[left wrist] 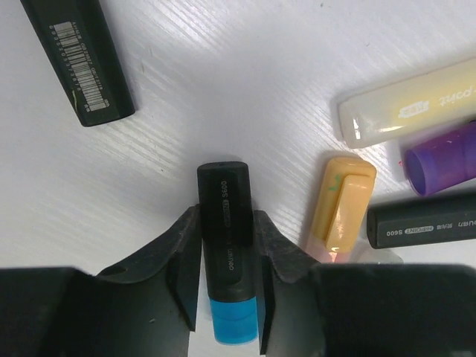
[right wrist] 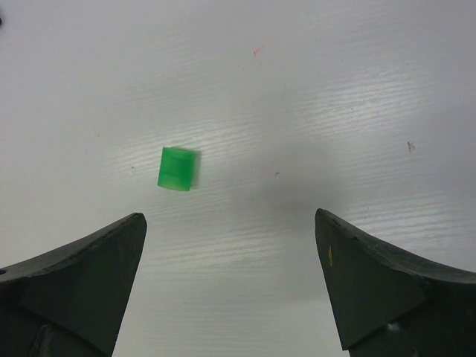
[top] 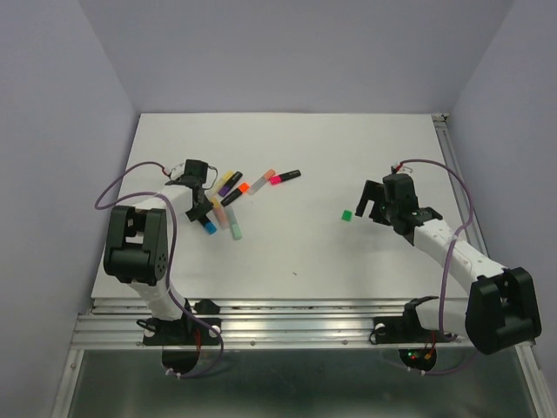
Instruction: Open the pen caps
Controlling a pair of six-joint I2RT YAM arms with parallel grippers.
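Observation:
The pen needs to be opened, so my right gripper needs to grab the pen's blue cap [top: 210, 228] next and leave the pen's black body to my left gripper.
My left gripper [left wrist: 224, 223] is shut on a black pen [left wrist: 222, 193] with a blue cap [left wrist: 235, 323]; the pen lies flat on the white table, its cap toward the wrist. In the top view this gripper [top: 207, 212] is at the left end of a pile of pens, with the blue cap [top: 210, 228] just below it. A loose green cap [right wrist: 177, 169] lies ahead and left of my right gripper [right wrist: 229, 216], which is open and empty. The top view shows the green cap [top: 346, 214] just left of the right gripper [top: 372, 209].
Beside the held pen lie a peach cap [left wrist: 342, 204], a pale yellow pen [left wrist: 409, 104], a purple cap [left wrist: 442, 160], a black pen [left wrist: 424, 223] and a barcoded black pen [left wrist: 78, 56]. Orange-capped [top: 244, 187] and pink-capped [top: 277, 179] pens lie further right.

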